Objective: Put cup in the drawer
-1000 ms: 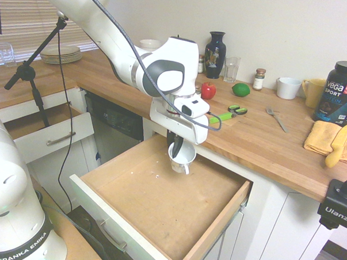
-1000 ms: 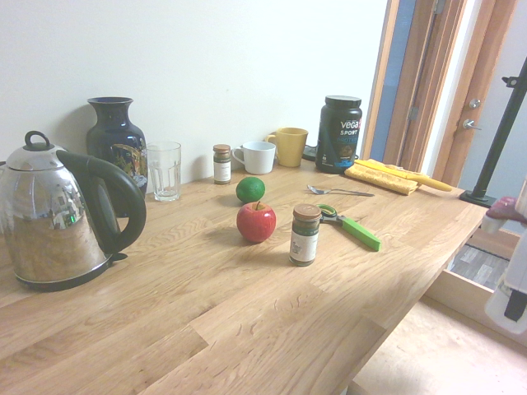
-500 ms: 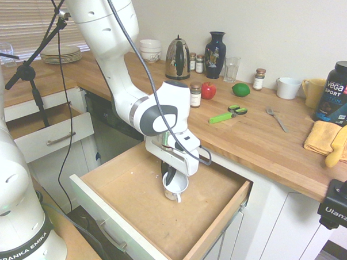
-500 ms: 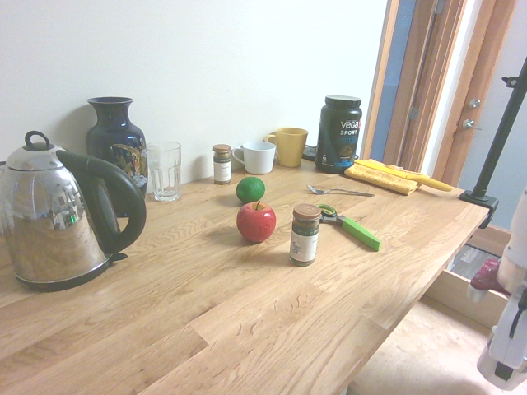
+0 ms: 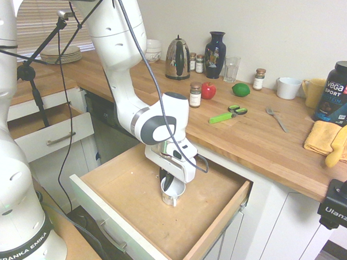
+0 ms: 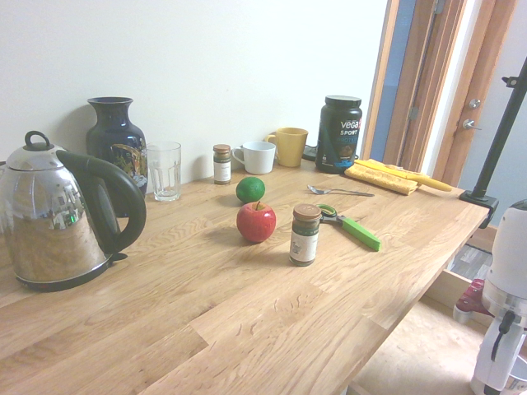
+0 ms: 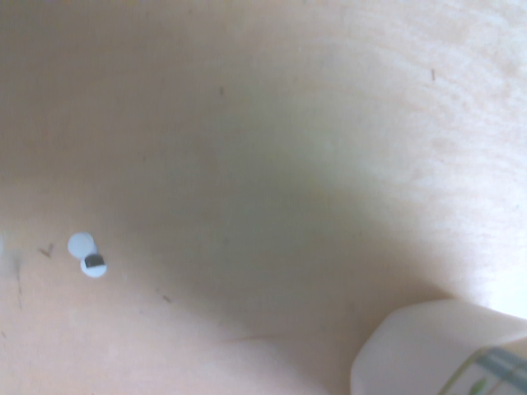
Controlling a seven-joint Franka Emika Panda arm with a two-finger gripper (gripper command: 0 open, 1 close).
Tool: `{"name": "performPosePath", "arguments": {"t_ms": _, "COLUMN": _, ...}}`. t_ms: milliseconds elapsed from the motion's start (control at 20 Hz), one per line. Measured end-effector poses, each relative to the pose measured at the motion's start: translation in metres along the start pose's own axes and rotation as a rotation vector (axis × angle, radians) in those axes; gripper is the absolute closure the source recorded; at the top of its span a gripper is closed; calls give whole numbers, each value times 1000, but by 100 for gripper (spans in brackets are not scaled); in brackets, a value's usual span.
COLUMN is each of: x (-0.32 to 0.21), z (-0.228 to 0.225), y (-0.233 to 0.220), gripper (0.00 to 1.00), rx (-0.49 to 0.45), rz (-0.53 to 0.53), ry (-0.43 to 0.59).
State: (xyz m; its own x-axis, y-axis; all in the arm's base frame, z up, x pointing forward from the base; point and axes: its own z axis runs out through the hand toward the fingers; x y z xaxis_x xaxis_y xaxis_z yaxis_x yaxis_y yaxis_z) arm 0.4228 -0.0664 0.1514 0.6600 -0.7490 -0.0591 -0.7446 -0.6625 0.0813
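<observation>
The cup's base meets the drawer's wood bottom, upright below my fingers, and the cup would stay standing, so it is time for my gripper to open now.
The small whitish cup stands upright, low in the wide drawer, at or just above its bare wood bottom, near the middle. My gripper comes down from above and is shut on the cup's rim, one dark finger inside it. In the wrist view the cup rises from the lower right over the drawer's wood bottom. In the second exterior view the gripper's white body shows at the right edge, over the drawer; part of the cup shows there at the lower right edge.
A smaller open drawer sits to the left. The counter behind holds a kettle, vase, glass, apple, lime, spice jar, green scissors, fork, white mug and yellow cloth.
The arm has come almost straight down with the cup, from high above the drawer to low over its middle. The grip has not changed.
</observation>
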Motion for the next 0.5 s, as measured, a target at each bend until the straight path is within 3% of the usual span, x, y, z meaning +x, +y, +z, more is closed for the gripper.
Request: {"name": "performPosePath", "arguments": {"t_ms": 500, "x": 4, "z": -3, "y": -2, "gripper": 0, "rx": 4, "rz": 11, "ry": 1}}
